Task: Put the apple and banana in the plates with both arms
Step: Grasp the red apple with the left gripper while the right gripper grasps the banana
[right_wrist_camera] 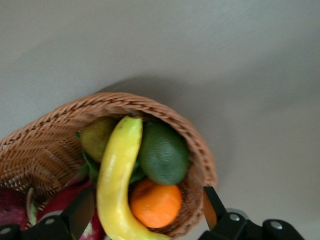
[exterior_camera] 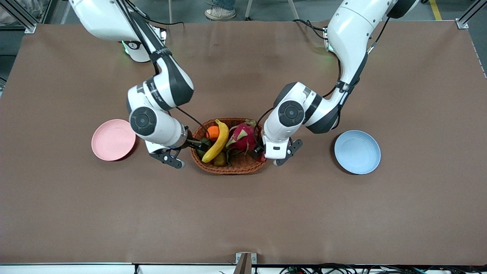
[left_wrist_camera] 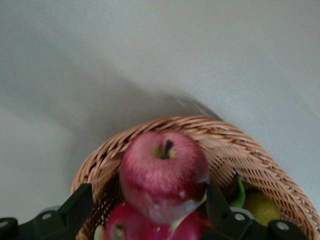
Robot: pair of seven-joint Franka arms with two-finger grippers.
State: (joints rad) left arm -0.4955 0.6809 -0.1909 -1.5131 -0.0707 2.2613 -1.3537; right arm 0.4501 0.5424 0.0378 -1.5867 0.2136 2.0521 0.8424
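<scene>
I need to grab the apple next with my left gripper by its round body around the stem (left_wrist_camera: 162,186). Then I can put the apple in the blue plate.
The dark red apple (left_wrist_camera: 162,172) lies in the wicker basket (exterior_camera: 228,168) on the dragon fruit (exterior_camera: 241,137), at the basket's end toward the left arm. My left gripper (left_wrist_camera: 149,195) is open with its fingers on either side of the apple; in the front view it (exterior_camera: 258,150) hides the apple. The yellow banana (exterior_camera: 217,142) lies crosswise in the basket. My right gripper (exterior_camera: 198,144) is open at the basket's other end, its fingers (right_wrist_camera: 82,215) straddling the banana (right_wrist_camera: 117,170) and an orange (right_wrist_camera: 156,204). The pink plate (exterior_camera: 113,139) and the blue plate (exterior_camera: 357,152) are empty.
The basket stands mid-table between the plates, the pink one toward the right arm's end, the blue one toward the left arm's end. It also holds a green fruit (right_wrist_camera: 162,152) and a pear (right_wrist_camera: 97,137). Brown cloth covers the table (exterior_camera: 243,220).
</scene>
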